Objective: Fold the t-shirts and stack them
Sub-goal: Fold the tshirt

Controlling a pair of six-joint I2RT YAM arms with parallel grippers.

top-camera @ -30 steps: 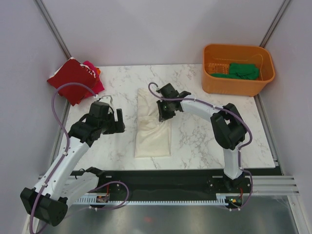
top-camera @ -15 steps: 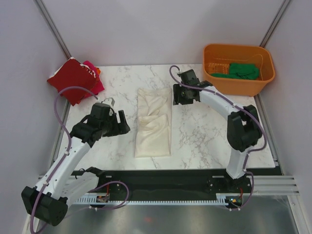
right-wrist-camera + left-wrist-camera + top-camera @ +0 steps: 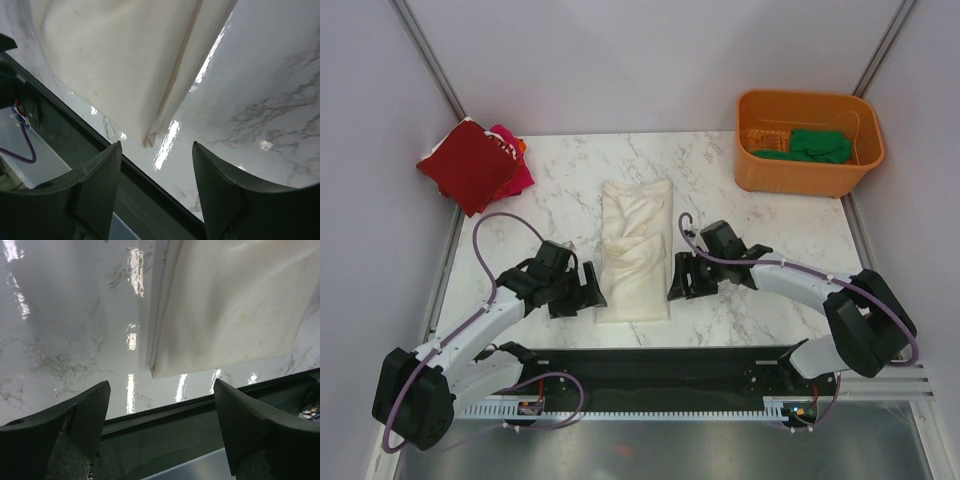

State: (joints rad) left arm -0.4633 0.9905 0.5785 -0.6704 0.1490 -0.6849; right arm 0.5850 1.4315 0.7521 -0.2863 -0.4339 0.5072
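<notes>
The cream-white t-shirt's near corner (image 3: 667, 317) (image 3: 149, 141) is opposite the t-shirt corner by the left gripper. My right gripper will pick up this near corner next to fold the near end of the t-shirt over evenly.
A cream-white t-shirt (image 3: 635, 250), folded into a long strip, lies in the middle of the marble table (image 3: 760, 215). My left gripper (image 3: 588, 292) is low beside its near left corner, open and holding nothing. In the left wrist view that gripper (image 3: 160, 385) points at the shirt (image 3: 225, 305), whose corner lies just ahead of the fingers. My right gripper (image 3: 678, 283) sits by the near right corner, also open and holding nothing. The right wrist view shows the gripper (image 3: 157, 145) close to the shirt (image 3: 120, 55). Dark red (image 3: 470, 165) and magenta-pink (image 3: 517, 172) t-shirts lie stacked at the far left.
An orange tub (image 3: 808, 172) at the far right holds a green t-shirt (image 3: 820, 145). The table's near edge and a black rail (image 3: 175, 425) run just under both grippers. Grey walls close in the left, back and right sides.
The right gripper has opened and swung from the shirt's far right end back to its near right corner. The left gripper has slid toward the near left corner.
</notes>
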